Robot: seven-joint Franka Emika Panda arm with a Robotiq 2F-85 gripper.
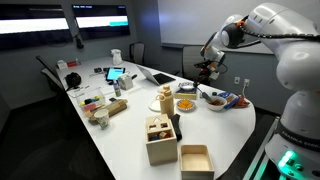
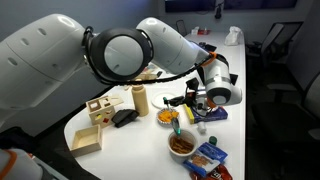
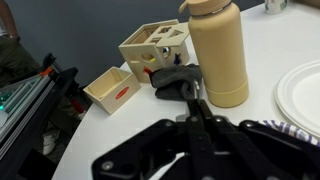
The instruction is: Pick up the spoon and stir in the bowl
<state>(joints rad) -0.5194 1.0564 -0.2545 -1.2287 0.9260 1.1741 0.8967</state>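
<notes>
The spoon's end (image 3: 194, 91) hangs in front of the black object, above the white tabletop, so it is too early to release. The spoon comes down first, then my gripper releases it.
My gripper (image 3: 192, 100) is shut, with a thin dark stick, the spoon (image 2: 173, 100), pinched between the fingertips and hanging downward. In both exterior views the gripper (image 1: 207, 70) (image 2: 195, 98) hangs above the table's end, over the bowls. The white bowl with a darker inside (image 1: 214, 99) (image 2: 181, 145) stands on the table below and slightly beside the gripper. A similar bowl showing orange inside (image 1: 186, 103) (image 2: 168, 117) stands next to it. The dark-inside bowl is out of the wrist view.
A tan bottle (image 3: 218, 50) (image 1: 165, 98) stands near the bowls, with a black object (image 3: 175, 78) at its foot. A wooden shape-sorter box (image 3: 155, 50) and an open wooden box (image 3: 112, 88) stand near the table edge. A white dish (image 3: 305, 95) and a blue packet (image 2: 207, 160) lie close by.
</notes>
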